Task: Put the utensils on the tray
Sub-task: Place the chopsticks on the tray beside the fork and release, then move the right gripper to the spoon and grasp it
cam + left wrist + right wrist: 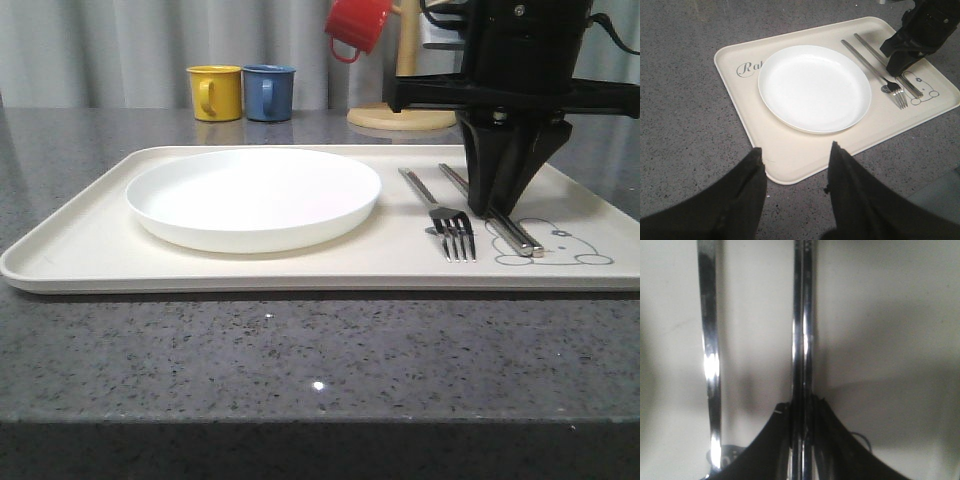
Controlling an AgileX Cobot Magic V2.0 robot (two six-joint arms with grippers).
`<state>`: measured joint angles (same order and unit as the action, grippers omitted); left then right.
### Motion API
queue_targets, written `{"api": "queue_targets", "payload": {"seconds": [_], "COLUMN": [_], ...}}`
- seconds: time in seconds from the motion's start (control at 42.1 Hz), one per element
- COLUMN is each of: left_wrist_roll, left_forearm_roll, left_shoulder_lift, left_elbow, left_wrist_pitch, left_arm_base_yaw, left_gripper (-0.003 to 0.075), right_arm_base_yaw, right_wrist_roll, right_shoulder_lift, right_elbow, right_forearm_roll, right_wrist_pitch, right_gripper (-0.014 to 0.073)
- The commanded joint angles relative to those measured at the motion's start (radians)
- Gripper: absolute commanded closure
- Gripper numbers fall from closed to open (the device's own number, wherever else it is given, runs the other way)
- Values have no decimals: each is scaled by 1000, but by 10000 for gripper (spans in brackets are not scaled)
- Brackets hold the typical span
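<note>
The chopsticks rest along their length on the cream tray beside the fork [450, 225], so it is now time for my right gripper to release the chopsticks.
The cream tray [90, 250] lies on the grey counter with the round white plate [255, 195] on its left half. The fork [450, 225] and the pair of chopsticks [520, 235] lie side by side on its right half, over the rabbit drawing. My right gripper [492, 210] reaches straight down onto the tray and is shut on the chopsticks [803, 315], which rest on the tray surface; the fork handle [709, 340] runs alongside. My left gripper [795, 150] hangs open and holds nothing, above the tray's [790, 155] near corner. No spoon is in view.
A yellow mug [215, 92] and a blue mug [268, 92] stand behind the tray. A red mug [357, 25] hangs on a wooden stand [400, 118] at the back right. Speckled counter [300, 380] stretches in front of the tray.
</note>
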<state>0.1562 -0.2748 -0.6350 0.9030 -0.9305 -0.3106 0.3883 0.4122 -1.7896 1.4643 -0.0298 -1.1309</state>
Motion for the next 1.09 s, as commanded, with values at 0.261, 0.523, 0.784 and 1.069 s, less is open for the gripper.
{"api": "queue_targets", "payload": {"seconds": [0.261,0.523,0.784,1.069], "left_wrist_roll": [0,0,0,0], "left_forearm_roll": [-21,-21,-21,-21], "left_shoulder_lift": [-2,-2,-2,-2], "left_elbow": [23,23,23,23], "left_wrist_pitch": [69,69,69,69], "left_arm_base_yaw": [-8,-8,-8,-8], "left_gripper": [426,426,426,426], "right_arm_base_yaw": [1,-19,-214,-550], "right_wrist_roll": [0,-19,-172,-374], "right_shoulder_lift": [37,129,304,354], "right_elbow": [24,24,24,12], "right_forearm_roll": [9,85,205,205], "right_wrist_pitch": [33,8,-164,-207], "right_gripper": [241,200,200,200]}}
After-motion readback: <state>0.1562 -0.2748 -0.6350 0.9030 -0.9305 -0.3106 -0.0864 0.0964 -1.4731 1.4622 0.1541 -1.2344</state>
